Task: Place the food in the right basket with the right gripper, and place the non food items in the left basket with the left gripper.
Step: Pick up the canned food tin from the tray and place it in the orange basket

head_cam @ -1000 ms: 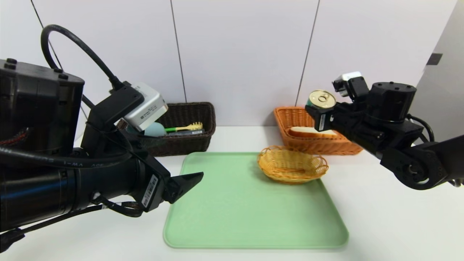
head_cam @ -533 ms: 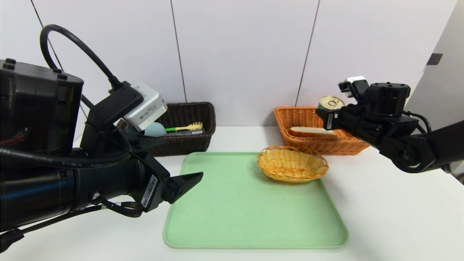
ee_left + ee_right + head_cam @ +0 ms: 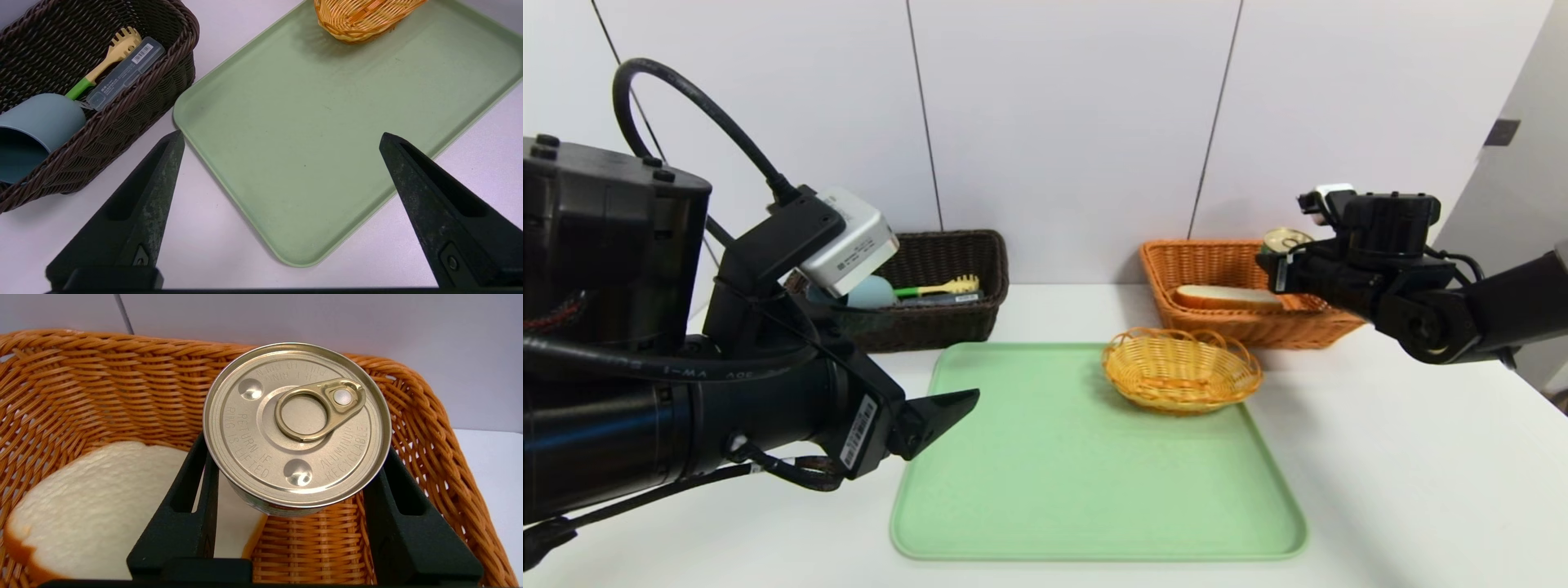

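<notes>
The robot's right gripper is ready to open now: the can [image 3: 296, 426] hangs inside the orange basket's rim [image 3: 426, 392] next to the bread, so the can would rest in the basket.
My right gripper [image 3: 1286, 263] is shut on a tin can [image 3: 297, 424] with a pull-ring lid, its two black fingers pressing the can's sides. The can [image 3: 1285, 240] hangs over the right end of the orange right basket [image 3: 1176, 265], above the basket floor [image 3: 310, 547]. A slice of white bread [image 3: 98, 506] lies inside that basket. My left gripper [image 3: 282, 141] hovers open and empty over the near left corner of the green tray [image 3: 310, 122]. The dark brown left basket [image 3: 939, 318] holds a blue cup [image 3: 39, 126], a yellow-and-green fork [image 3: 110, 57] and a clear plastic case [image 3: 124, 73].
A small oval wicker basket [image 3: 1183, 371] sits on the far right part of the green tray [image 3: 1094, 482]. Both large baskets stand against the white wall panels. White tabletop surrounds the tray.
My right gripper has carried the can rightward and down, from above the orange basket's left part to low over its right end. The left arm has stayed put.
</notes>
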You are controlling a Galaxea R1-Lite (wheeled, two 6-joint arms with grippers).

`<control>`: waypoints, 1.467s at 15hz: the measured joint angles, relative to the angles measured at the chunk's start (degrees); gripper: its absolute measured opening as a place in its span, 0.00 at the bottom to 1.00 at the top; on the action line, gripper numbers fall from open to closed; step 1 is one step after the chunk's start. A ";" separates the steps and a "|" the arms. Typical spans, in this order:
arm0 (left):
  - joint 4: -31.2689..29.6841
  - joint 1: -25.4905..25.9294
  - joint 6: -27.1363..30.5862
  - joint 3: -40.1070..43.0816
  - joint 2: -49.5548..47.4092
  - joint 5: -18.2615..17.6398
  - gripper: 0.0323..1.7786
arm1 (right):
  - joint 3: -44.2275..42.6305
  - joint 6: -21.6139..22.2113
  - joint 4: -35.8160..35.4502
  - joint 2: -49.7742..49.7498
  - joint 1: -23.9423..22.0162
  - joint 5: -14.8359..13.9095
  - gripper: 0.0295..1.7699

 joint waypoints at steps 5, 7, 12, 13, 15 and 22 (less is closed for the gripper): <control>-0.05 0.06 0.00 0.17 -0.07 -0.01 0.95 | -2.21 0.02 1.67 1.05 -0.39 -0.06 0.54; -0.05 0.09 0.02 0.17 -0.10 0.00 0.95 | -2.40 0.05 1.87 1.13 -0.44 -0.05 0.54; -0.05 0.09 0.02 0.11 -0.10 -0.01 0.95 | -3.01 0.13 3.63 0.99 -0.41 0.00 0.54; -0.05 0.09 0.05 0.11 -0.10 -0.01 0.95 | -3.07 0.68 3.90 0.93 -0.41 0.00 0.54; -0.05 0.09 0.05 0.11 -0.10 -0.01 0.95 | -3.17 1.34 4.13 0.79 -0.41 0.02 0.54; -0.05 0.09 0.07 0.09 -0.10 -0.01 0.95 | -3.62 2.06 5.78 -0.04 -0.26 0.09 0.70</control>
